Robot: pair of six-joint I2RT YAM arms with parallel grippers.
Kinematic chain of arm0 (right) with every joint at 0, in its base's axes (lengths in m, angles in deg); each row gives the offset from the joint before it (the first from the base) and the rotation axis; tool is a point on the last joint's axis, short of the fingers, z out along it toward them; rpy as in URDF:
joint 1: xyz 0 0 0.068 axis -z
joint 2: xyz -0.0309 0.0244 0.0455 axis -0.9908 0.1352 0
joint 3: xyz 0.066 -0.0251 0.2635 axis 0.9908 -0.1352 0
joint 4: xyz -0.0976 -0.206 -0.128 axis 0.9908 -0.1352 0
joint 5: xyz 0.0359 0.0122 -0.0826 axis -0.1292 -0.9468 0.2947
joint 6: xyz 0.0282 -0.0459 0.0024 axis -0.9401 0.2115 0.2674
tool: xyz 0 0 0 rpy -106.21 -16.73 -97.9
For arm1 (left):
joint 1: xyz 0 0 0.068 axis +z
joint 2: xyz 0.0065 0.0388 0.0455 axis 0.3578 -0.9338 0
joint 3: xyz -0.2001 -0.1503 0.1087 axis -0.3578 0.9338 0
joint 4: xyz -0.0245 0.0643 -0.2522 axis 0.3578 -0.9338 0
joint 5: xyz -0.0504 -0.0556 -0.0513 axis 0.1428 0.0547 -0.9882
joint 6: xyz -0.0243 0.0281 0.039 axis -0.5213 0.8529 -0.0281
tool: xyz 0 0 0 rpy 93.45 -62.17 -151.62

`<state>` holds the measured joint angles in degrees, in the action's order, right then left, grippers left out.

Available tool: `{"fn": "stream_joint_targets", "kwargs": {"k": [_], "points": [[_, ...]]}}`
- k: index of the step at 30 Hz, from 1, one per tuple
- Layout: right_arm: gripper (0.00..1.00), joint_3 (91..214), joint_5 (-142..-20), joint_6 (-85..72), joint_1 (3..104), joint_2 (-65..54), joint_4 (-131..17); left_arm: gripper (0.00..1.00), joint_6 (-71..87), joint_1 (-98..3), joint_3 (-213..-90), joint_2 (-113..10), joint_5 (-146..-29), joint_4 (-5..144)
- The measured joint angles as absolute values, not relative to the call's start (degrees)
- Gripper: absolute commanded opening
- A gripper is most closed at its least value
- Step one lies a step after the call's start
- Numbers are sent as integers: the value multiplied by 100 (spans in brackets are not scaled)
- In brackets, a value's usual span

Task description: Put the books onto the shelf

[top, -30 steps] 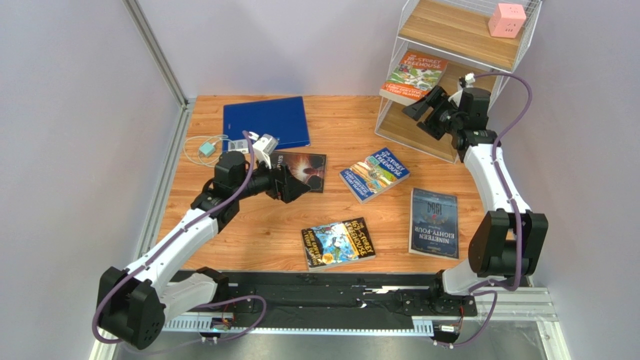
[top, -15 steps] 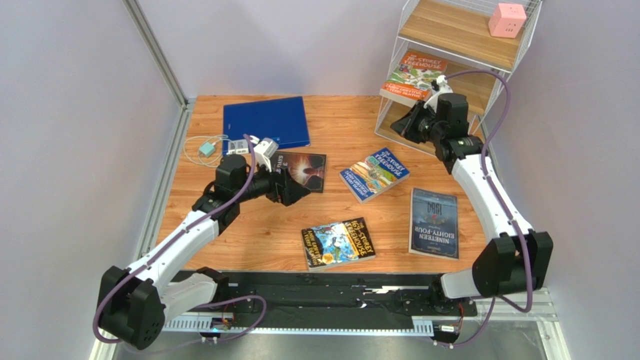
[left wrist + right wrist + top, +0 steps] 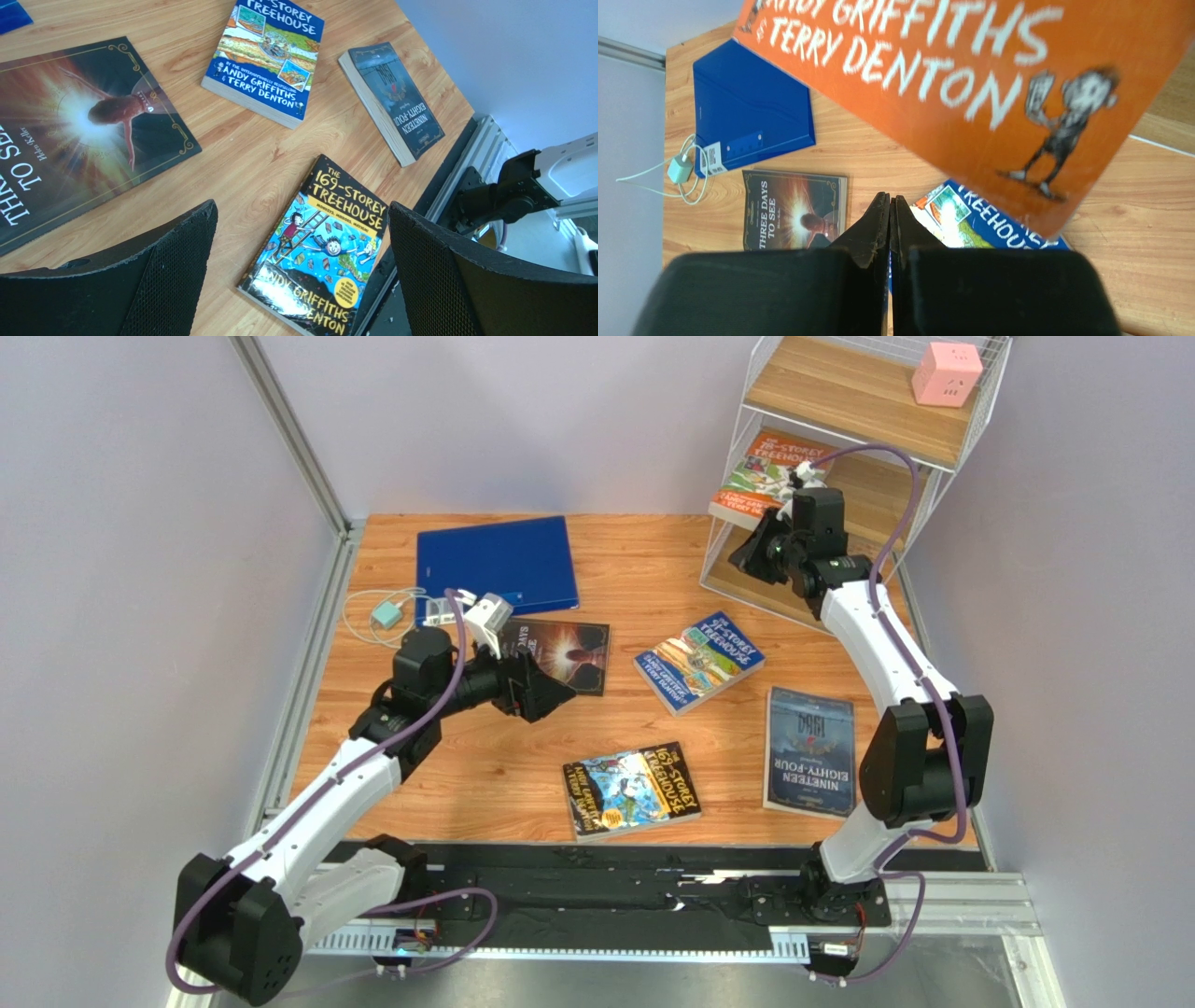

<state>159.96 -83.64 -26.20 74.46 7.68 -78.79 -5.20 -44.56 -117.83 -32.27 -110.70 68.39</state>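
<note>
The orange book (image 3: 759, 465) would stay on the shelf's middle board (image 3: 870, 490) if the robot lifted its right gripper now, because the shut fingers are short of the book's overhanging edge.
The orange book (image 3: 759, 465) lies on the middle board of the white wire shelf (image 3: 856, 403), its near edge overhanging. My right gripper (image 3: 744, 557) hangs just in front of and below that edge, shut with nothing between its fingers; the orange cover (image 3: 962, 91) fills the top of its wrist view. My left gripper (image 3: 550, 695) is open above the bare table, its fingers (image 3: 154, 273) framing the dark cartoon book (image 3: 323, 252). The "Three Days to See" book (image 3: 572, 651), the blue cartoon book (image 3: 699, 661), the dark cartoon book (image 3: 631, 787) and the navy book (image 3: 811, 751) lie flat on the table.
A larger blue binder (image 3: 498, 563) lies at the back left, with a small charger and cable (image 3: 386, 613) beside it. A pink cube (image 3: 946, 371) sits on the shelf's top board. A metal rail (image 3: 617, 896) runs along the near edge.
My right gripper has shut and swung left along the shelf front, ending under the orange book's near edge. The left arm has drifted slightly left, still open.
</note>
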Motion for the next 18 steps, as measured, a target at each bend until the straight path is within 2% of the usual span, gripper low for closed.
{"fn": "stream_joint_targets", "kwargs": {"k": [18], "points": [[2,17251,-7601,-2500,7441,1723,-7945,95,-452,-4456,-11783,-3218,-10936,6518]]}}
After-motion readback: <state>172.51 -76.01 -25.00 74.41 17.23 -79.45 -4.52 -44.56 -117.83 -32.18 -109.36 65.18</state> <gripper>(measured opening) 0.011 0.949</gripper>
